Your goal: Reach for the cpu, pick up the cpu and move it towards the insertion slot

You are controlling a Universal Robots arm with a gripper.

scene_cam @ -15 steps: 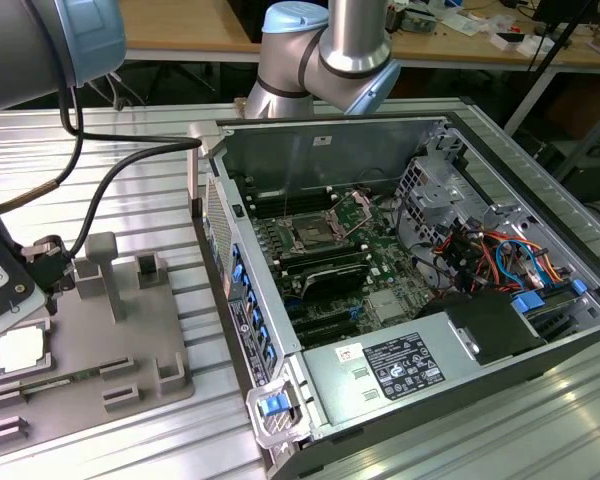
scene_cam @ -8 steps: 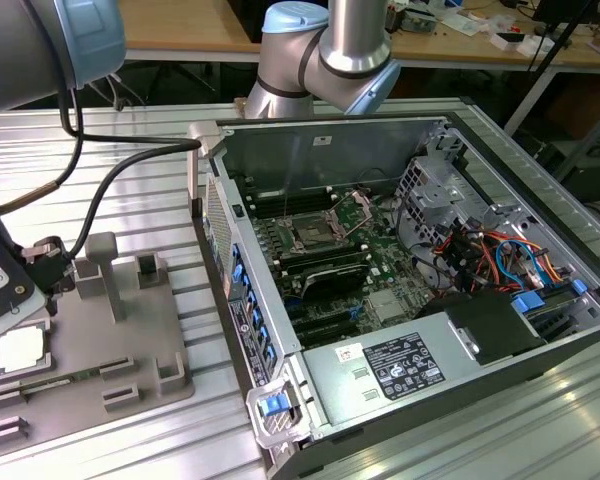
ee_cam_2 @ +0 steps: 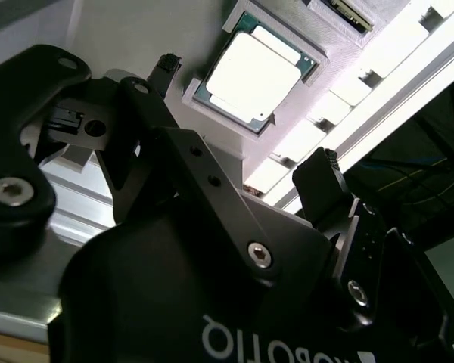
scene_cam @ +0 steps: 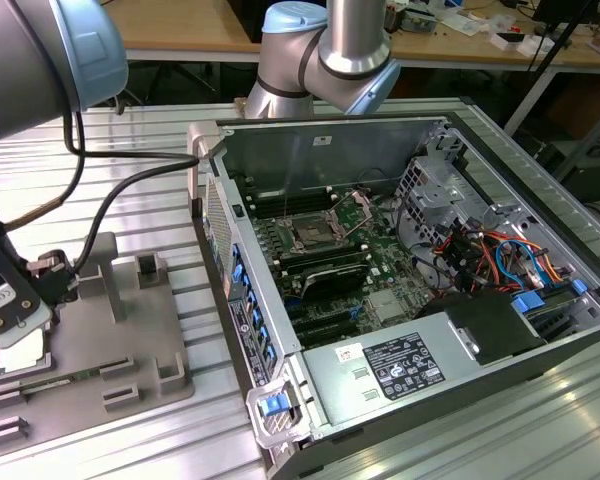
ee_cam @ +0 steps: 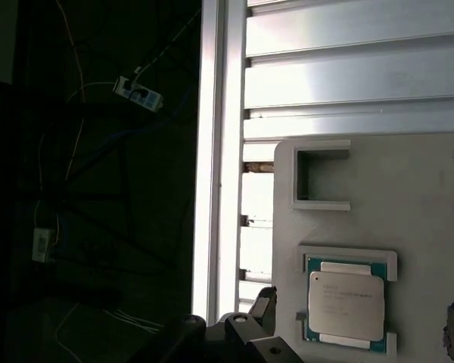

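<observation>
My gripper's fingers are above the silvery CPU, and the CPU's pocket shows beneath them. My gripper should go lower before it closes, because it would miss the CPU if it closed now.
The cpu [scene_cam: 25, 352] is a flat silvery square chip with a green rim, lying in a raised pocket of the grey fixture plate [scene_cam: 100, 340] at the exterior view's left. My gripper [scene_cam: 15, 325] hangs directly over it. In both wrist views the chip [ee_cam_2: 253, 76] [ee_cam: 346, 302] lies between the two dark fingertips [ee_cam_2: 321, 174] [ee_cam: 263, 299]. The gripper [ee_cam_2: 246, 121] [ee_cam: 359, 310] is open, holding nothing, with a gap on each side of the chip. The insertion slot [scene_cam: 310, 235], a silver-framed socket with a dark centre, sits on the motherboard inside the open computer case [scene_cam: 400, 250].
The case's raised side wall [scene_cam: 230, 280] stands between the fixture and the socket. Black memory slots [scene_cam: 325, 275], a grey heatsink [scene_cam: 385, 308] and coloured cables [scene_cam: 490, 260] surround the socket. The fixture has another, vacant pocket [ee_cam: 321, 178]. The slatted table's edge [ee_cam: 212, 151] runs near the fixture.
</observation>
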